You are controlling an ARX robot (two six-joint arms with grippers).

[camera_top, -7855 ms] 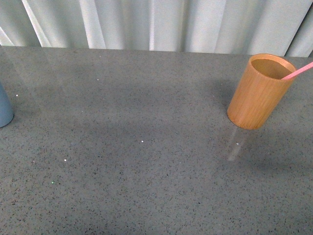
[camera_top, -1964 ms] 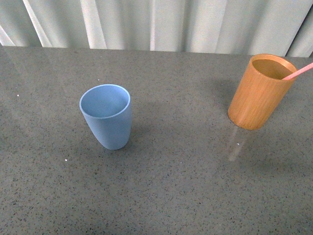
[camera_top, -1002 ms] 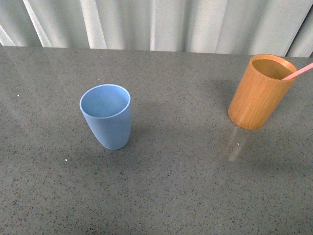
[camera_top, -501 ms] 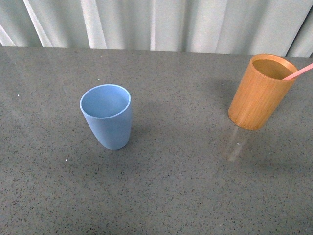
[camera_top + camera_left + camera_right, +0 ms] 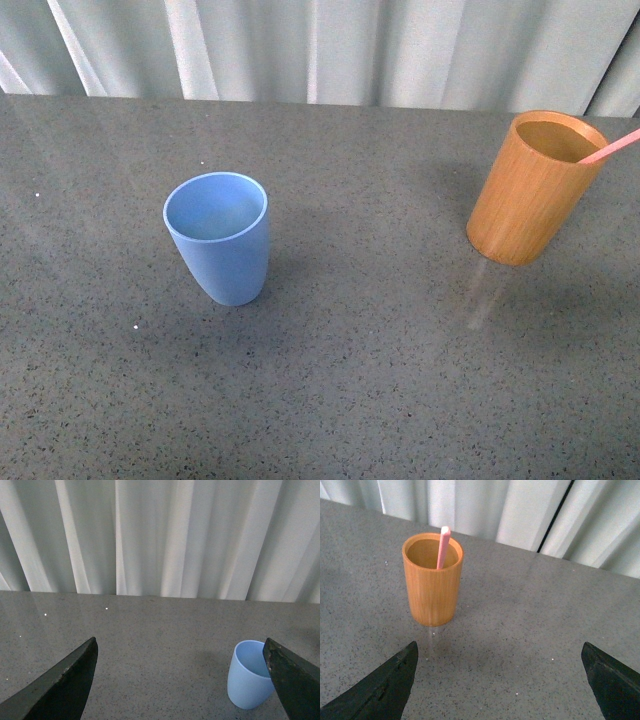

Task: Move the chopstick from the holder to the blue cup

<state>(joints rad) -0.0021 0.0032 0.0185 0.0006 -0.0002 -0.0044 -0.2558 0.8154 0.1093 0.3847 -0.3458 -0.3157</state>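
My right gripper is going to move the chopstick from the holder [image 5: 432, 580] into the blue cup, so it will grab the chopstick's exposed top end [image 5: 445, 531] next.
The light blue cup [image 5: 221, 238] stands upright and empty left of the table's middle; the left wrist view shows the blue cup [image 5: 248, 675] partly behind one dark finger. The orange-brown wooden holder [image 5: 530, 187] stands at the right, with a pink chopstick [image 5: 610, 148] leaning out over its rim toward the right edge. From the right wrist, the holder [image 5: 432, 580] and the chopstick [image 5: 442, 546] lie ahead and to one side. My left gripper [image 5: 182, 680] is open with nothing between its fingers, well back from the cup. My right gripper [image 5: 500, 682] is open over bare table. Neither arm appears in the front view.
The grey speckled table [image 5: 380, 360] runs back to a pale pleated curtain [image 5: 320, 50].
The blue cup came from the left edge to left of the middle between 7.9 and 2 seconds ago. Over the last second nothing has visibly moved.
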